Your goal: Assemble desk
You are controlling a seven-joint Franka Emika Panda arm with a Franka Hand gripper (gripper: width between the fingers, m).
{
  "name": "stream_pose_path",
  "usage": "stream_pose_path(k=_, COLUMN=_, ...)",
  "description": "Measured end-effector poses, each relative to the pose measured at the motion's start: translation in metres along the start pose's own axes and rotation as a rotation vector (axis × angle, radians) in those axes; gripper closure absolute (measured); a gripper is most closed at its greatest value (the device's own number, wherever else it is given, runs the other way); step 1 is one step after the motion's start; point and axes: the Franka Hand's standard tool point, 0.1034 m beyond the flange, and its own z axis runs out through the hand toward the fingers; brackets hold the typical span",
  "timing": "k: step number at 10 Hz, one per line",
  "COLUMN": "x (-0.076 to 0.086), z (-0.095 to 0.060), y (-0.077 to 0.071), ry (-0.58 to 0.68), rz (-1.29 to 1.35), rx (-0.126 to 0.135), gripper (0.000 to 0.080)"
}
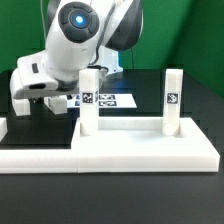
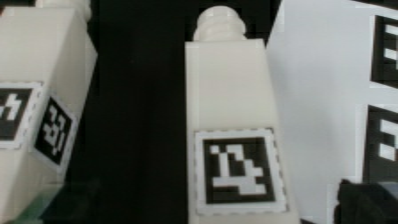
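The tagged white leg is between my fingers, which reach down on either side of it, so they would hold it if I closed now.
The desk tabletop (image 1: 140, 143) lies flat at the front, with two white legs standing upright on its far edge (image 1: 88, 100) (image 1: 172, 98), each with a tag. My gripper (image 1: 30, 97) is low over the black table at the exterior view's left. In the wrist view a loose white leg (image 2: 231, 110) lies lengthwise between my dark fingertips (image 2: 365, 200), tag facing up, rounded tip pointing away. The gripper (image 2: 205, 208) is open, with gaps on both sides of that leg. Another loose tagged leg (image 2: 36, 100) lies beside it.
The marker board (image 1: 100, 100) lies flat behind the standing legs and also shows in the wrist view (image 2: 377, 90) beside the centre leg. A low white rail (image 1: 40, 160) runs along the front, with an end piece (image 1: 4, 127) at the left edge.
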Motion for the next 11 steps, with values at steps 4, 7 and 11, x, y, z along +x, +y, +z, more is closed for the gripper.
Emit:
stream_pose_path(k=4, x=-0.0003, z=0.0007, y=0.0002, ry=0.0, rz=0.0, rx=0.0, gripper=0.0271)
stream_pose_path(k=7, x=-0.0003, z=0.0007, y=0.0003, ry=0.0, rz=0.001, rx=0.0, gripper=0.0467)
stream_pose_path(k=11, x=-0.0003, z=0.0007, y=0.0003, ry=0.0, rz=0.001, rx=0.0, gripper=0.0512)
